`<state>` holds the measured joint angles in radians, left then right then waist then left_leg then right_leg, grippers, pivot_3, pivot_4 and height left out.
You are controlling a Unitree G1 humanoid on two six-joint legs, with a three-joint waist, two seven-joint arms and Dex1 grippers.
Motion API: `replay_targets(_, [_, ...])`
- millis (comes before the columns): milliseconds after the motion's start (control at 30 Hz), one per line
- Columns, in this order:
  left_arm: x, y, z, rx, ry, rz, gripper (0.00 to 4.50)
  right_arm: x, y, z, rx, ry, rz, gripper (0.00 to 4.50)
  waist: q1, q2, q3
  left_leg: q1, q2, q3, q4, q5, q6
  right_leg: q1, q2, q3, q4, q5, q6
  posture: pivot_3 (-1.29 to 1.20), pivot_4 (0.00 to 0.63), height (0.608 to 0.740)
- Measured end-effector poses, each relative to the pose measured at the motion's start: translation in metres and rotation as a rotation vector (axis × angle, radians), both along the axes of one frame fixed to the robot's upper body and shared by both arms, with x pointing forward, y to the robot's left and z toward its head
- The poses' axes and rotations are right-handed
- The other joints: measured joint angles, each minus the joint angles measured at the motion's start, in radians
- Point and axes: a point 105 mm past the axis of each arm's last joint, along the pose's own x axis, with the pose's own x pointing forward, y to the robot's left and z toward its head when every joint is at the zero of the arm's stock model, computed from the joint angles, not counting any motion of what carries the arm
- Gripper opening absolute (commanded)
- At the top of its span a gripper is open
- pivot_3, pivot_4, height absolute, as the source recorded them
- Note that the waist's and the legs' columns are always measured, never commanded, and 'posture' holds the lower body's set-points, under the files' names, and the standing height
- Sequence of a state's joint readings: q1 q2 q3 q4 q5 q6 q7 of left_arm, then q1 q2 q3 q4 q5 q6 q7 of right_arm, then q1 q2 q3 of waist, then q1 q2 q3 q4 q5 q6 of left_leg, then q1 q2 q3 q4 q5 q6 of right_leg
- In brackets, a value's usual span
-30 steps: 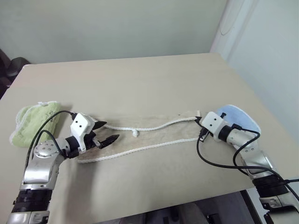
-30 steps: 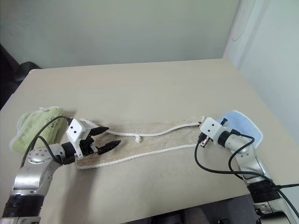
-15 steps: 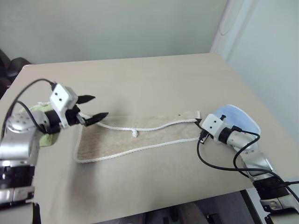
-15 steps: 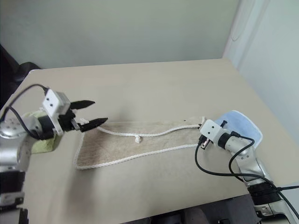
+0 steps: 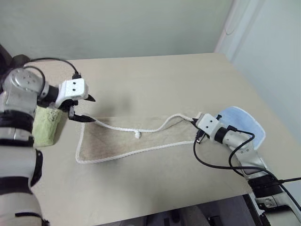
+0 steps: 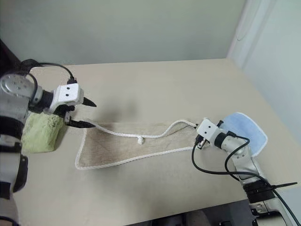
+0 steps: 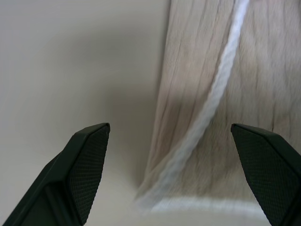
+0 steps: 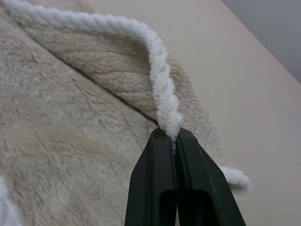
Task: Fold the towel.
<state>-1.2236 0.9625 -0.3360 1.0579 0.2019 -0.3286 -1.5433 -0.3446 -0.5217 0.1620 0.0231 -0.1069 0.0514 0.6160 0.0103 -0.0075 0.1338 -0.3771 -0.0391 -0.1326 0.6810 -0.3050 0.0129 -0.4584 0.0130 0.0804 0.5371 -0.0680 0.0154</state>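
My left gripper will next fold the towel strip, and for that it needs to grab the beige towel by its corded corner.
The beige towel with white corded edging lies stretched across the middle of the table, folded into a long strip. My left gripper hangs open just above the towel's far left corner, with nothing between its fingers. In the left wrist view the gripper looks down on the towel's edge and its cord. My right gripper is shut on the corded edge at the towel's right end. The right wrist view shows the cord pinched at the tips of that gripper, with the towel beyond.
A light green folded towel lies by the left arm at the table's left side. A light blue towel sits under the right forearm near the right edge. The table's front edge runs close below the beige towel.
My left arm has risen off the towel's left end and swung toward the far left corner, gripper still open. The towel's left end now lies uncovered. The right gripper keeps its hold.
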Motion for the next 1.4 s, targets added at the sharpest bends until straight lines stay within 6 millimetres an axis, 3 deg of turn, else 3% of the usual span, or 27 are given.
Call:
replay_targets(67, [0.001, 0.002, -0.002, 0.106, 0.024, -0.026, 4.50, 0.000, 0.002, -0.001, 0.001, 0.004, 0.003, 0.02, 0.000, 0.000, 0.000, 0.000, 0.000, 0.000, 0.000, 0.000, 0.001, 0.000, 0.000, 0.000, 0.000, -0.004, 0.007, 0.00, 0.150, 0.740])
replay_targets(333, [-0.005, 0.010, -0.030, 0.297, 0.162, -0.076, 4.50, 0.000, 0.002, -0.003, 0.005, 0.004, -0.006, 0.02, -0.001, 0.000, 0.000, -0.002, 0.000, 0.000, 0.001, 0.001, 0.002, -0.002, 0.000, 0.000, 0.000, -0.002, 0.009, 0.00, 0.150, 0.740])
replay_targets(733, [0.015, 0.010, -0.048, 0.441, 0.022, -0.098, 4.50, 0.000, 0.001, -0.002, 0.010, -0.002, -0.025, 0.02, 0.002, 0.000, 0.000, -0.003, 0.000, 0.000, 0.002, 0.002, 0.003, -0.001, 0.000, 0.000, 0.000, -0.001, 0.010, 0.00, 0.150, 0.740])
replay_targets(833, [0.019, 0.005, -0.050, 0.431, -0.003, -0.104, 3.62, 0.000, 0.001, -0.002, 0.012, -0.005, -0.031, 0.00, 0.002, 0.000, 0.000, -0.003, 0.000, 0.000, 0.002, 0.002, 0.003, -0.001, 0.000, 0.000, 0.000, 0.000, 0.010, 0.00, 0.150, 0.740])
replay_targets(1167, [0.018, 0.009, -0.051, 0.427, -0.007, -0.089, 0.03, 0.001, 0.000, -0.002, 0.013, -0.007, -0.039, 0.00, 0.002, 0.000, 0.000, -0.003, 0.000, 0.000, 0.002, 0.002, 0.003, -0.001, 0.000, -0.001, 0.000, 0.002, 0.010, 0.00, 0.150, 0.740])
replay_targets(1400, [0.015, 0.013, -0.048, 0.332, -0.011, -0.041, 0.03, 0.002, -0.008, 0.001, 0.002, -0.006, -0.052, 0.00, 0.003, 0.000, 0.000, -0.003, 0.000, 0.000, 0.002, 0.002, 0.003, -0.001, 0.000, -0.001, 0.000, 0.002, 0.010, 0.00, 0.150, 0.740])
